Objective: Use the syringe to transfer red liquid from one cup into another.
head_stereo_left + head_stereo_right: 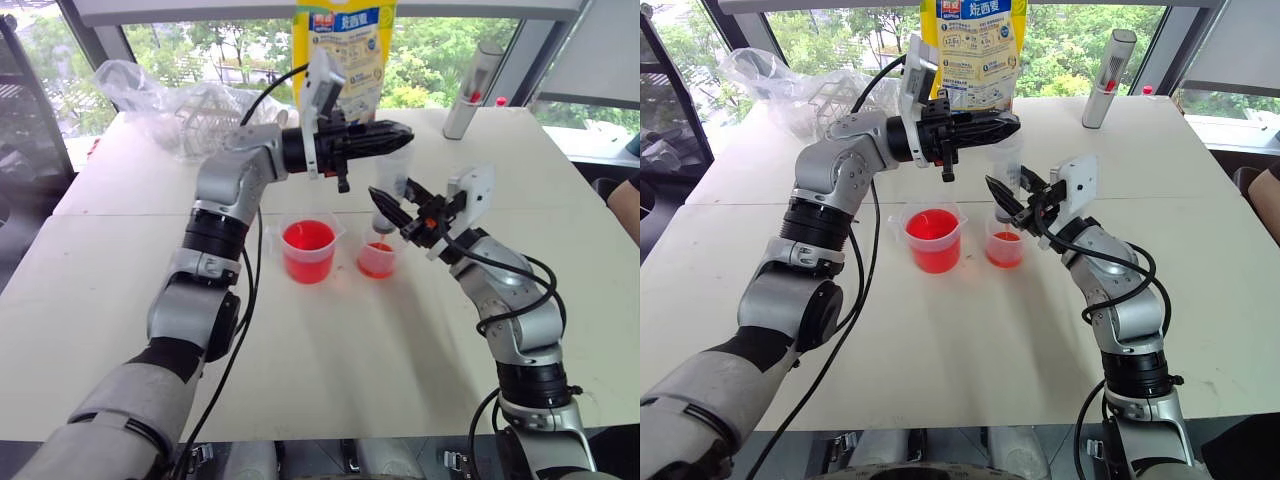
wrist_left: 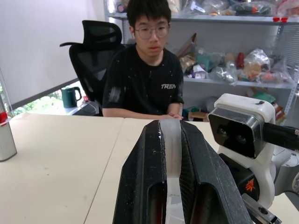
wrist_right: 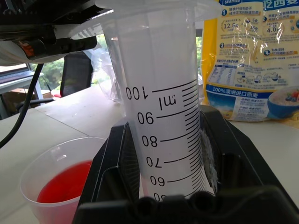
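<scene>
My right gripper should keep holding the syringe, move it about 10 cm to the right, away from the smaller cup, and lower it about 8 cm before letting go. The syringe's lower end is over the smaller cup, above the table, so it's too early for my right gripper to open.
The clear syringe (image 1: 394, 172) stands upright over the smaller cup (image 1: 376, 260), which holds a little red liquid. Its lower end reaches down to that cup's mouth. My right gripper (image 1: 392, 197) is shut on the syringe barrel, whose scale marks (image 3: 161, 126) run between the black fingers (image 3: 117, 163). My left gripper (image 1: 403, 134) points across from the left and is shut on the clear plunger top (image 2: 171, 140) of the syringe. The larger cup (image 1: 308, 250), with a pour lip, sits just left of the smaller one and holds more red liquid (image 1: 307, 238).
A yellow food bag (image 1: 345, 40) stands at the table's far edge, with a grey cylinder with a red cap (image 1: 470, 95) to its right. Crumpled clear plastic (image 1: 170, 105) lies at the far left. A person (image 2: 145, 74) sits at the table's right side.
</scene>
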Action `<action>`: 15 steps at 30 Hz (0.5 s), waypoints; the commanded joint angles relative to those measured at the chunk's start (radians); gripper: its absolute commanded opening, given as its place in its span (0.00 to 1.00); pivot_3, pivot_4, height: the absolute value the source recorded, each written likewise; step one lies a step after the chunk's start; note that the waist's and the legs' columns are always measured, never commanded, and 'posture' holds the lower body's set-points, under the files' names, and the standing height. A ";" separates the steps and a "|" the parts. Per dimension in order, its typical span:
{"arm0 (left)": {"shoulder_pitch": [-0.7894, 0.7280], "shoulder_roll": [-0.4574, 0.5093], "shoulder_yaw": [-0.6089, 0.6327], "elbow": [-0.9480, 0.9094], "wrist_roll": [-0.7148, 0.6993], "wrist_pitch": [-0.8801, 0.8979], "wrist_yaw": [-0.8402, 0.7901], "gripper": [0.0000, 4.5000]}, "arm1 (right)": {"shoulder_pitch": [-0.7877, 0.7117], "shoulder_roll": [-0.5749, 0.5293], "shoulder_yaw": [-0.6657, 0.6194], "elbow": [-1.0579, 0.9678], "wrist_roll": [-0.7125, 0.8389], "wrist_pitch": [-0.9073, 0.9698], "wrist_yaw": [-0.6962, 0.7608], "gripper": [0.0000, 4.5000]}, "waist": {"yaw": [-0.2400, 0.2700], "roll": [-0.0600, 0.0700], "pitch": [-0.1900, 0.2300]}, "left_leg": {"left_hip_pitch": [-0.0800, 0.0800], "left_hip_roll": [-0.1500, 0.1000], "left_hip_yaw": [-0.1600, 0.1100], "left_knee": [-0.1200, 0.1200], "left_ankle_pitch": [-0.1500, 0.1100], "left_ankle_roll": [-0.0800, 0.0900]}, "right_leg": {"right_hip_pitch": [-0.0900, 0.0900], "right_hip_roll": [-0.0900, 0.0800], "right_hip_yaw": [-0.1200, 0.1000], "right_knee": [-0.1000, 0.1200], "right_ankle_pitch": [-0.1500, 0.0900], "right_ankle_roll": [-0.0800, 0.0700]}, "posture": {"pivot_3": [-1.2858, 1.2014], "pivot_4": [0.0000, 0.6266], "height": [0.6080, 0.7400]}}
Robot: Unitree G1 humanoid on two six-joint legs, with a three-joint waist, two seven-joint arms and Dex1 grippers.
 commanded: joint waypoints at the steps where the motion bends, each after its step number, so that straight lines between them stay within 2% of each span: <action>1: 0.042 -0.021 -0.074 -0.002 0.021 0.040 -0.031 0.01 | -0.091 -0.003 -0.089 -0.100 0.044 -0.033 -0.037 0.31 | 0.000 0.000 0.000 | 0.000 0.000 0.000 0.000 0.000 0.000 | 0.000 0.000 0.000 0.000 0.000 0.000 | 0.52 0.24 1.00; 7: 0.028 -0.008 -0.051 -0.030 0.009 0.053 -0.005 0.01 | -0.074 -0.003 -0.082 -0.100 0.046 -0.023 -0.035 0.31 | 0.000 0.000 0.000 | 0.000 0.000 0.000 0.000 0.000 0.000 | 0.000 0.000 0.000 0.000 0.000 0.000 | 0.52 0.24 1.00; 11: 0.021 0.009 -0.025 -0.054 -0.013 0.080 0.009 0.38 | -0.064 -0.002 -0.076 -0.099 0.047 -0.024 -0.032 0.31 | 0.001 0.000 0.000 | 0.000 0.000 0.000 0.000 0.000 0.000 | 0.000 0.000 0.000 0.000 0.000 0.000 | 0.52 0.24 1.00; 15: 0.023 0.029 -0.004 -0.094 -0.022 0.085 0.029 0.82 | -0.059 0.001 -0.069 -0.105 0.053 -0.019 -0.032 0.31 | -0.001 0.000 0.000 | 0.000 0.000 0.000 0.000 0.000 0.000 | 0.000 0.000 0.000 0.000 0.000 0.000 | 0.52 0.24 1.00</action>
